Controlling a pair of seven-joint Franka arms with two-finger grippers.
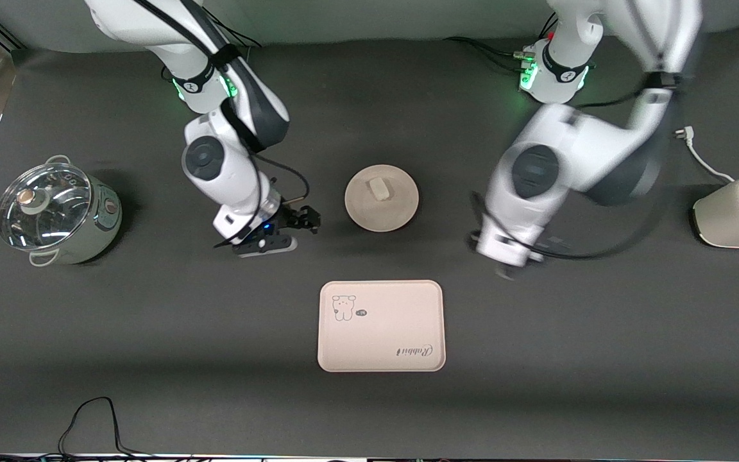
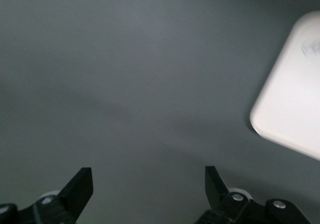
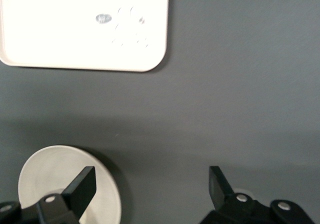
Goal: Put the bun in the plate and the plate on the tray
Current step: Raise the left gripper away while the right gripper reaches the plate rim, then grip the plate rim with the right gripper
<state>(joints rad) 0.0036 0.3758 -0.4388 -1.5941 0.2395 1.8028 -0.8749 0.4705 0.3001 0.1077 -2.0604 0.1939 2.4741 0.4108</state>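
Observation:
The right gripper grabs the round beige plate holding the bun by its rim (image 1: 348, 201) next, to set the plate with the bun onto the tray (image 1: 382, 324).
The bun (image 1: 379, 189) lies on the round beige plate (image 1: 383, 215) at the middle of the table. The pinkish tray (image 1: 382, 324) with the rabbit drawing lies empty, nearer to the front camera than the plate. My right gripper (image 1: 308, 221) is open and empty, low beside the plate toward the right arm's end. The right wrist view shows the gripper (image 3: 152, 184), the plate's edge (image 3: 45, 174) and the tray (image 3: 85, 29). My left gripper (image 1: 504, 266) is blurred, over bare table toward the left arm's end. It is open and empty in the left wrist view (image 2: 149, 184), with a tray corner (image 2: 295, 104) in sight.
A pale electric pot with a glass lid (image 1: 55, 212) stands at the right arm's end of the table. A cream toaster (image 1: 738, 212) with a white cord (image 1: 703, 160) stands at the left arm's end. Dark table surface lies around the tray.

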